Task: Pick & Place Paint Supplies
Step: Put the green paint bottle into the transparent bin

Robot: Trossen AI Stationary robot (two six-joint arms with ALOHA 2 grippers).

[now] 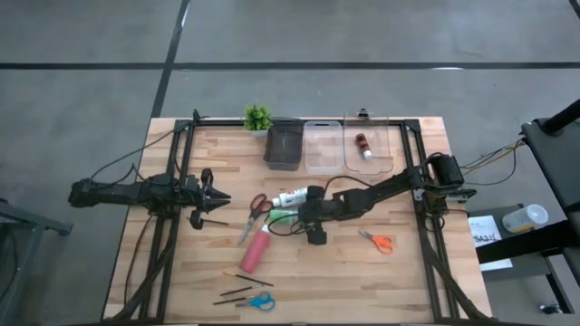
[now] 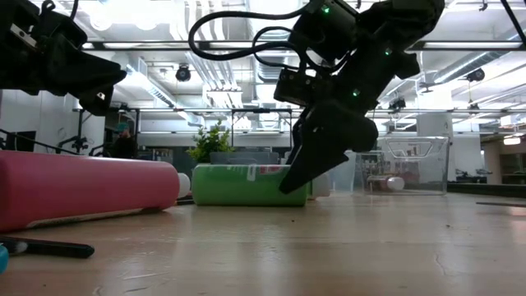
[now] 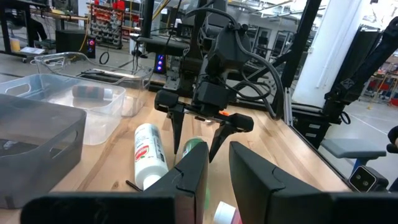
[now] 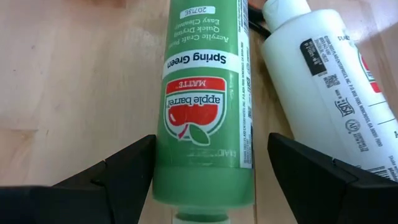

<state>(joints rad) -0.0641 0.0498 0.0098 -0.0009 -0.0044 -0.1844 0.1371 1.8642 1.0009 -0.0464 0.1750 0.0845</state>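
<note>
The right gripper grabs the green paint tube [image 4: 205, 81] by its end with the cap [image 4: 203, 180] next, to place it in a bin.
A green paint tube [image 4: 205, 81] lies on its side on the wooden table [image 1: 408, 272], next to a white tube [image 4: 323, 81]. My right gripper [image 4: 211, 140] is open and slants down over the green tube's cap end. One finger stands on each side of the tube, and in the right wrist view a gap shows only between the right finger and the tube. In the high view this gripper [image 1: 297, 214] is at the table's middle. My left gripper [image 1: 214, 187] waits at the left, level, its fingers slightly open with nothing between them. A pink tube [image 1: 256, 249] lies nearer the front.
Red scissors [image 1: 256, 210] lie left of the tubes, orange scissors [image 1: 379, 241] to the right, blue scissors [image 1: 258, 302] and thin brushes [image 1: 243, 280] near the front. A dark bin [image 1: 283, 145], two clear bins [image 1: 323, 147] and a small plant [image 1: 257, 116] stand along the far edge.
</note>
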